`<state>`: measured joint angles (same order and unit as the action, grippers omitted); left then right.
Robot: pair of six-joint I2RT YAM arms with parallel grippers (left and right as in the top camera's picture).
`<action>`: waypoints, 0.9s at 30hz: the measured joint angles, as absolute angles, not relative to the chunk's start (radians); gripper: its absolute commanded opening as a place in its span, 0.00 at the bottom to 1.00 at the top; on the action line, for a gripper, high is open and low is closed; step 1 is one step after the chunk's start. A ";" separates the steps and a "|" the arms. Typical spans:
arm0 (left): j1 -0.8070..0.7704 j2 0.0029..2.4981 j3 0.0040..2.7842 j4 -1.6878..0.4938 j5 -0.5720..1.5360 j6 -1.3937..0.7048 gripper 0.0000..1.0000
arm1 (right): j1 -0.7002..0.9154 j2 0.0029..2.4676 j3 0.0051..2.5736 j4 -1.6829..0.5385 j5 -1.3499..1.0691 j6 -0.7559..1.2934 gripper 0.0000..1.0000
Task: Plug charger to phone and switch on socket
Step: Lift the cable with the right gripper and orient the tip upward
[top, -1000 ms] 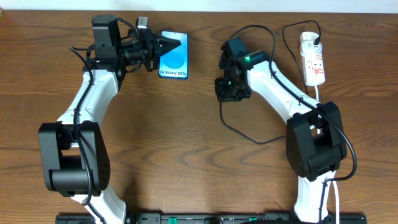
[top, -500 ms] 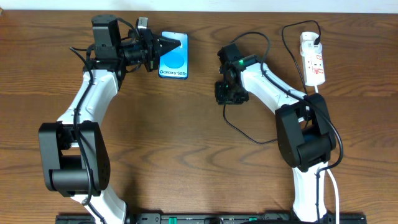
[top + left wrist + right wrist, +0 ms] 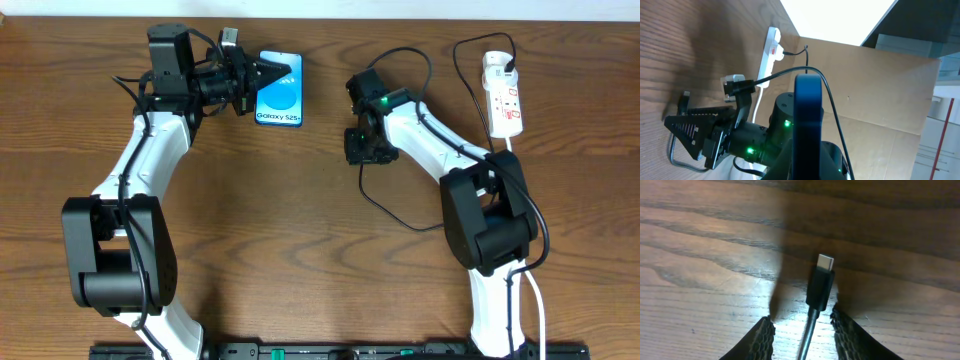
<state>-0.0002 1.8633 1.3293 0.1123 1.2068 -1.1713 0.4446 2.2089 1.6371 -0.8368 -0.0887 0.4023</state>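
I will close my right gripper on the charger connector, because both fingers reach down to the wood beside the connector's rear end [image 3: 816, 303].
The phone [image 3: 281, 92], its blue screen up, lies level at the back left. My left gripper [image 3: 272, 72] is shut on its left edge, so in the left wrist view the phone [image 3: 807, 107] shows edge-on as a dark bar. The charger [image 3: 418, 229] is a thin black cable that loops across the table. Its connector [image 3: 821, 282] lies flat on the wood, tip pointing away. My right gripper [image 3: 807, 336] hangs open over it, one finger on each side, neither touching the cable. The white socket [image 3: 503, 95] lies at the back right with a black plug in its far end.
The socket's white cord [image 3: 511, 145] runs toward the right arm's base. Beyond the table, a cardboard wall [image 3: 880, 100] stands behind the socket [image 3: 771, 47] in the left wrist view. Bare wood lies between the phone and my right gripper [image 3: 362, 148].
My right gripper has opened around the connector and shifted slightly left. The left gripper and the phone have stayed still.
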 measured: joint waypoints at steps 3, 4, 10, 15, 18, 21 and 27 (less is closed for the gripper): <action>0.000 1.863 1.329 0.112 1.207 -1.171 0.07 | 0.445 2.213 1.644 -0.842 -0.084 0.406 0.22; 0.000 1.863 1.329 0.112 1.207 -1.171 0.07 | 0.445 2.215 1.644 -0.842 -0.081 0.407 0.09; 0.000 1.863 1.329 0.113 1.207 -1.171 0.07 | 0.445 2.218 1.647 -0.840 -0.080 0.414 0.01; 0.000 1.863 1.329 0.112 1.207 -1.171 0.07 | 0.444 2.219 1.653 -0.854 -0.096 0.388 0.01; 0.000 1.863 1.329 0.112 1.207 -1.171 0.07 | 0.442 2.219 1.655 -0.893 -0.170 0.308 0.01; 0.000 1.863 1.329 0.112 1.207 -1.166 0.07 | 0.426 2.219 1.656 -0.946 -0.320 0.178 0.01; 0.000 1.863 1.329 0.113 1.216 -1.151 0.07 | 0.352 2.187 1.656 -1.062 -0.619 -0.057 0.01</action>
